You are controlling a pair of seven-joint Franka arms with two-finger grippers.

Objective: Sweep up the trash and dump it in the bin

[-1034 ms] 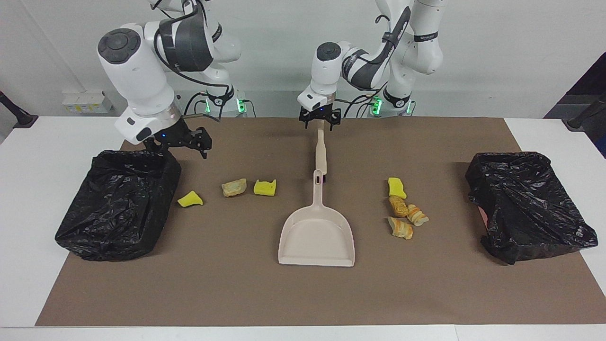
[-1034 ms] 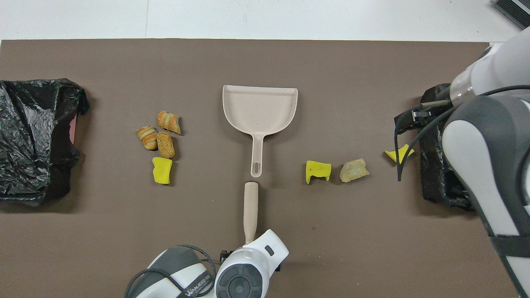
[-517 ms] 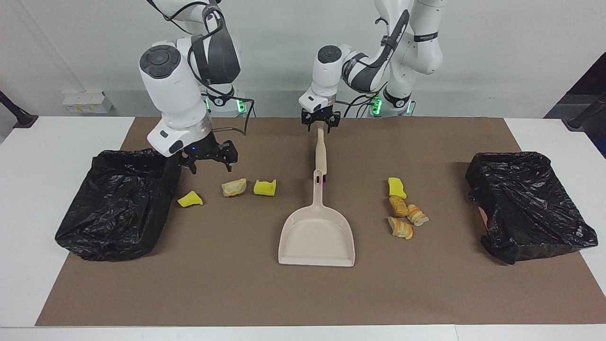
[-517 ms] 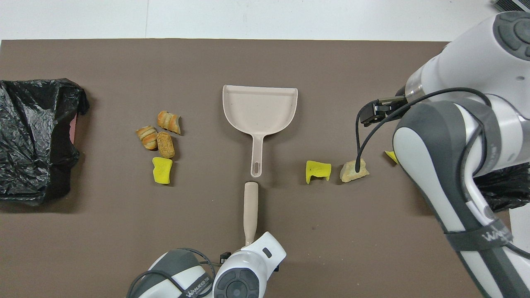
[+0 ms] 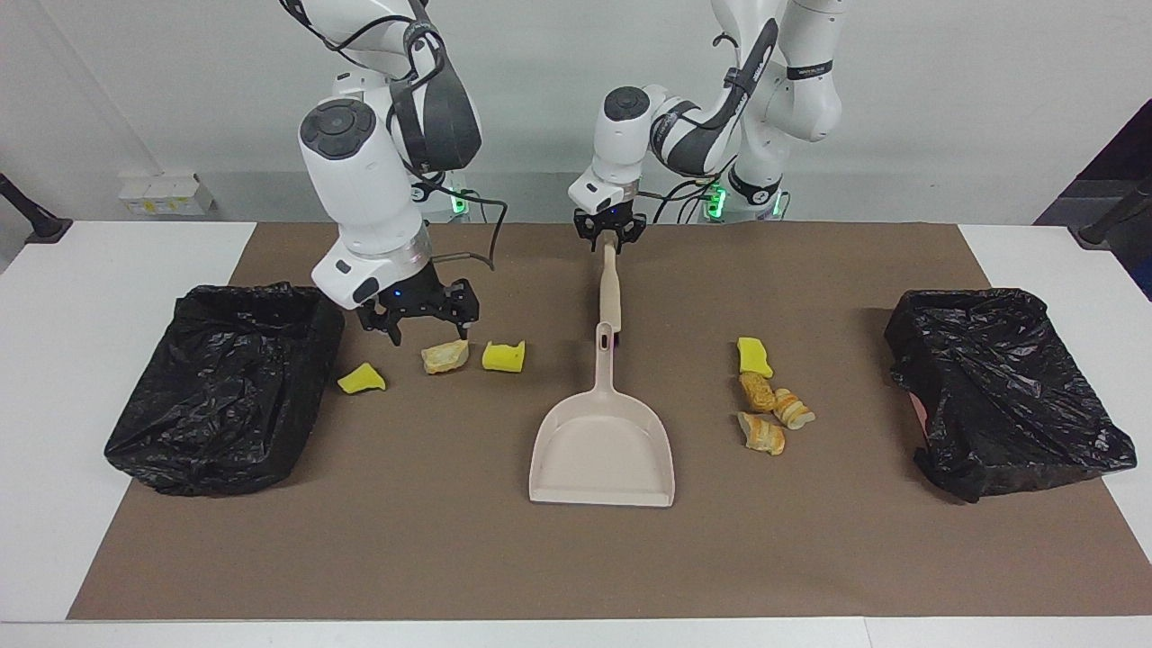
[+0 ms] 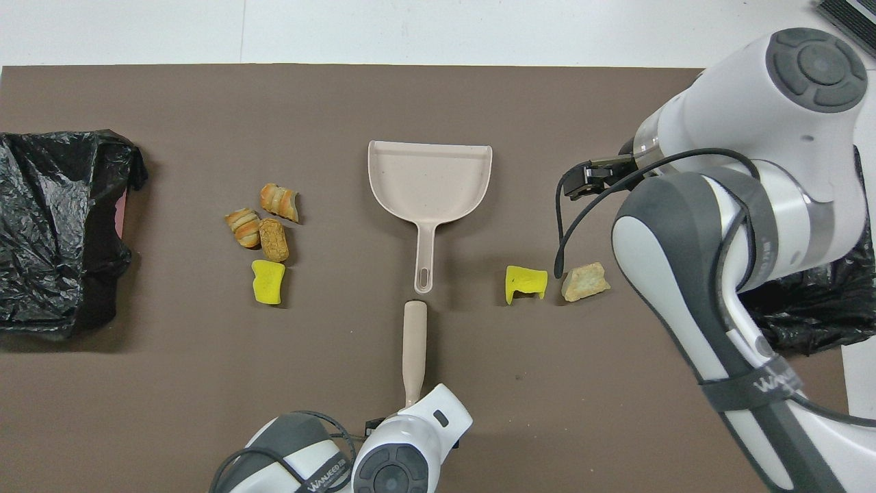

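My right gripper is to grab the dustpan next by its narrow handle [image 6: 424, 261], since the dustpan's broad scoop spreads too wide for the fingers.
A beige dustpan [image 5: 601, 450] [image 6: 430, 179] lies mid-mat, its handle toward the robots. In line with it lies the beige brush [image 5: 609, 297] [image 6: 415, 342]. My left gripper [image 5: 612, 241] sits at the brush's robot-side end. Trash toward the right arm's end: a yellow sponge chunk [image 5: 361, 379], a tan lump [image 5: 445, 356] [image 6: 585, 281] and a second yellow chunk [image 5: 503, 356] [image 6: 525, 283]. My right gripper [image 5: 430, 326] hangs open over the mat beside the tan lump, holding nothing. Toward the left arm's end a yellow chunk [image 5: 754, 356] [image 6: 268, 281] adjoins three bread pieces [image 5: 761, 434].
A bin lined with a black bag [image 5: 225, 387] [image 6: 807, 308] stands at the right arm's end of the brown mat, and another one [image 5: 1003, 387] [image 6: 55, 226] at the left arm's end. In the overhead view the right arm covers the sponge chunk nearest its bin.
The right arm has swung from over its bin's corner toward the table's middle and now hangs by the tan lump. The left gripper has stayed at the brush's end.
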